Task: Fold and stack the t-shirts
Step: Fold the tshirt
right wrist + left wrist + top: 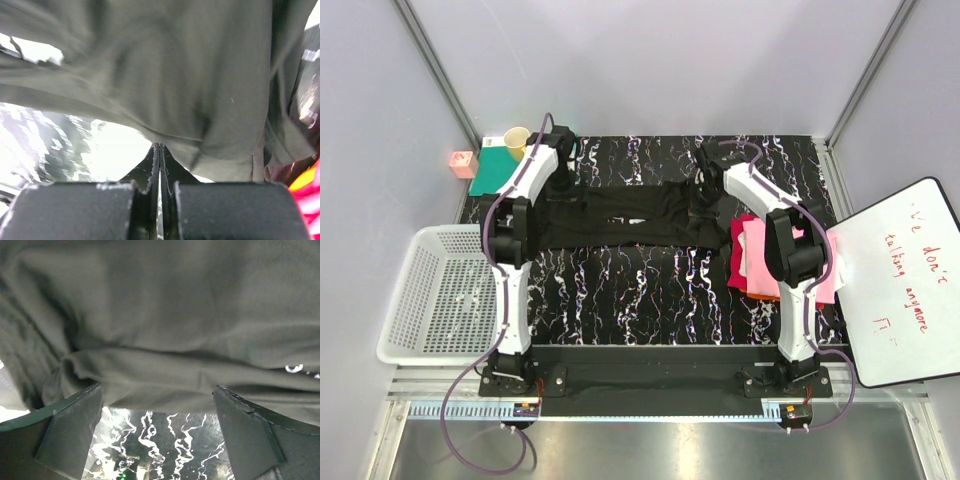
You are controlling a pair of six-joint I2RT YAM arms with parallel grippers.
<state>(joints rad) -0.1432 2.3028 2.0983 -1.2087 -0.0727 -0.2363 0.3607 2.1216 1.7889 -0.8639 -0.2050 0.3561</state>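
Next, my left gripper grabs the black t-shirt's near edge (579, 244) (157, 404), at the t-shirt's end opposite my right gripper, to turn the t-shirt for folding.
The black t-shirt (620, 215) lies stretched out across the far part of the black marbled table (650, 290). My left gripper (564, 182) is at its left end. In the left wrist view the gripper (157, 390) is open, with the shirt (165, 330) just beyond its fingers (65, 425) and a bit of white lettering (295, 368) at the right. My right gripper (704, 195) is at the shirt's right end. In the right wrist view it (159, 146) is shut on the shirt's edge (200, 100). A stack of folded pink, red and orange shirts (760, 255) lies at the right, partly under the right arm.
A white basket (430, 290) stands off the table's left side. A whiteboard (900, 280) leans at the right. A green mat (495, 168), a yellow cup (517, 140) and a small pink object (462, 163) sit at the far left corner.
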